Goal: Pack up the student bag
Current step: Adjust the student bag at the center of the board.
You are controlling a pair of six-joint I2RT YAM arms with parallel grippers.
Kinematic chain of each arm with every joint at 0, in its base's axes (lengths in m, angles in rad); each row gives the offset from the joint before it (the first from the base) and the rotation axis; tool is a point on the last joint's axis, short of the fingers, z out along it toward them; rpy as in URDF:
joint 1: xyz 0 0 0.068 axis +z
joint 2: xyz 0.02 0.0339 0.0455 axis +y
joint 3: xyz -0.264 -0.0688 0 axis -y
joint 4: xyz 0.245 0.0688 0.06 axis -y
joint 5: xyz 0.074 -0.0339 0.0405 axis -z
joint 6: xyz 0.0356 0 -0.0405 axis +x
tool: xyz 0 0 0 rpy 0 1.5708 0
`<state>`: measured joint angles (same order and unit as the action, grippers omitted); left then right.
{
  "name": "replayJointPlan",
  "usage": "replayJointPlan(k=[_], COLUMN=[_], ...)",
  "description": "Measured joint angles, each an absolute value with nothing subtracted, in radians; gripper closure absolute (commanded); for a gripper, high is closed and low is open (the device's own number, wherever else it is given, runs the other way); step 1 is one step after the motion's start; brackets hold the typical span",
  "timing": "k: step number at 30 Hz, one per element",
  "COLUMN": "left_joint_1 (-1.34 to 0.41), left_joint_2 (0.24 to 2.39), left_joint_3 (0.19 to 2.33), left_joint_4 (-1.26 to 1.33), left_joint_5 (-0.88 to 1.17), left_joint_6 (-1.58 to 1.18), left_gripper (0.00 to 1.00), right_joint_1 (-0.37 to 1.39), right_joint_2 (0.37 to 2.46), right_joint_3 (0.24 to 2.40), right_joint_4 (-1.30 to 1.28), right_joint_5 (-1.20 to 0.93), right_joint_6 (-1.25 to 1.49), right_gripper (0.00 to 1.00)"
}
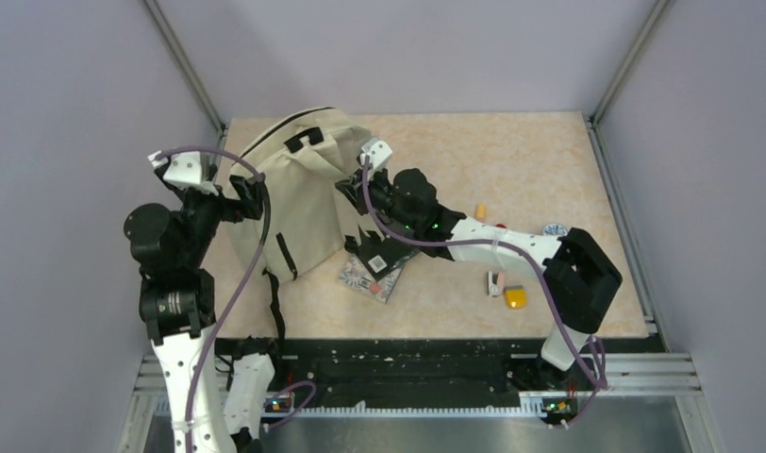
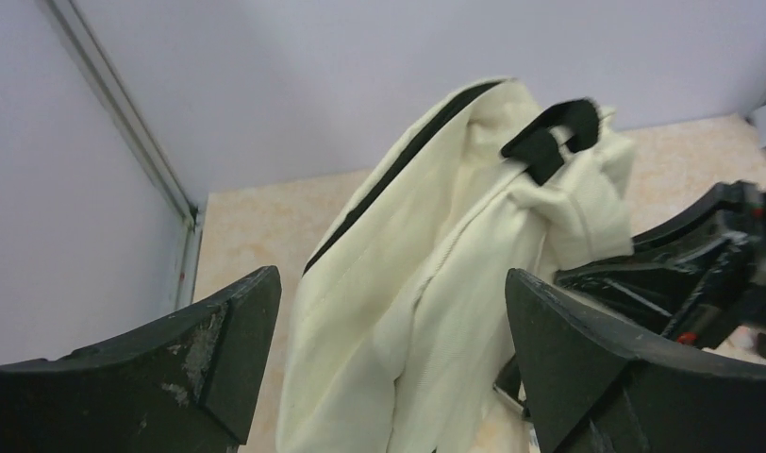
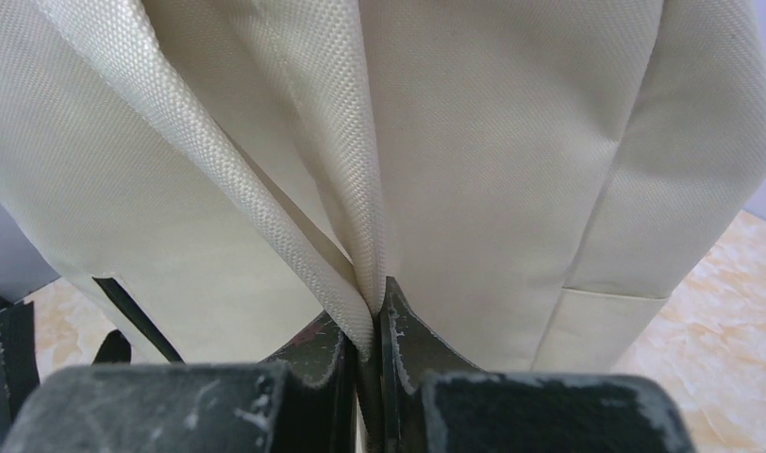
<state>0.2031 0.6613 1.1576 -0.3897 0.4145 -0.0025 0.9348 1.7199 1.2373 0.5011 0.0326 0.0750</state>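
The fingers of my left gripper stop short of the fold in the bag's fabric (image 3: 360, 236) and closing now would miss, so it should move about 5 cm down and about 2 cm to the right before closing on the fold.
The student bag (image 1: 299, 193) is a large beige fabric backpack with black straps, lying at the table's left, partly lifted on its right side. My right gripper (image 1: 349, 185) is shut on a fold of the bag's fabric (image 3: 360, 236), pinched between the jaws. My left gripper (image 1: 250, 195) is open at the bag's left edge; in the left wrist view the bag (image 2: 436, 283) sits beyond the tips of its spread fingers (image 2: 219, 349), not gripped. A black top handle (image 2: 554, 137) shows on the bag.
A patterned booklet (image 1: 374, 272) lies under the right arm by the bag's lower corner. A yellow item (image 1: 515, 298), a small white and orange item (image 1: 495, 281), an orange piece (image 1: 479, 210) and a round blue-white item (image 1: 554, 229) lie at the right.
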Motion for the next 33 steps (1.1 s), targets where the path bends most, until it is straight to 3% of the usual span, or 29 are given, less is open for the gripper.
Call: replayJointPlan(k=[6, 8, 16, 19, 23, 25, 33], left_joint_1=[0.209, 0.209, 0.211, 0.214, 0.215, 0.215, 0.192], left_joint_2=[0.752, 0.764, 0.772, 0.761, 0.748, 0.735, 0.588], left_joint_3=[1.148, 1.148, 1.139, 1.118, 1.106, 1.100, 1.043], left_joint_4=[-0.473, -0.491, -0.487, -0.467, -0.463, -0.461, -0.373], left_joint_5=[0.420, 0.447, 0.497, 0.540, 0.589, 0.602, 0.656], left_joint_6=[0.004, 0.004, 0.001, -0.008, -0.022, -0.031, -0.171], left_gripper=[0.03, 0.08, 0.64, 0.99, 1.00, 1.00, 1.00], right_joint_1=[0.926, 0.926, 0.926, 0.926, 0.925, 0.924, 0.920], right_joint_2=[1.699, 1.693, 1.664, 1.654, 1.649, 1.649, 1.754], right_joint_3=[1.237, 1.237, 1.238, 1.238, 1.238, 1.240, 1.454], right_joint_4=[0.451, 0.435, 0.359, 0.335, 0.328, 0.328, 0.205], right_joint_5=[-0.025, -0.041, -0.093, -0.092, -0.068, -0.040, -0.023], right_joint_6=[0.089, 0.091, 0.105, 0.112, 0.131, 0.134, 0.130], right_gripper=[1.00, 1.00, 0.99, 0.74, 0.54, 0.36, 0.18])
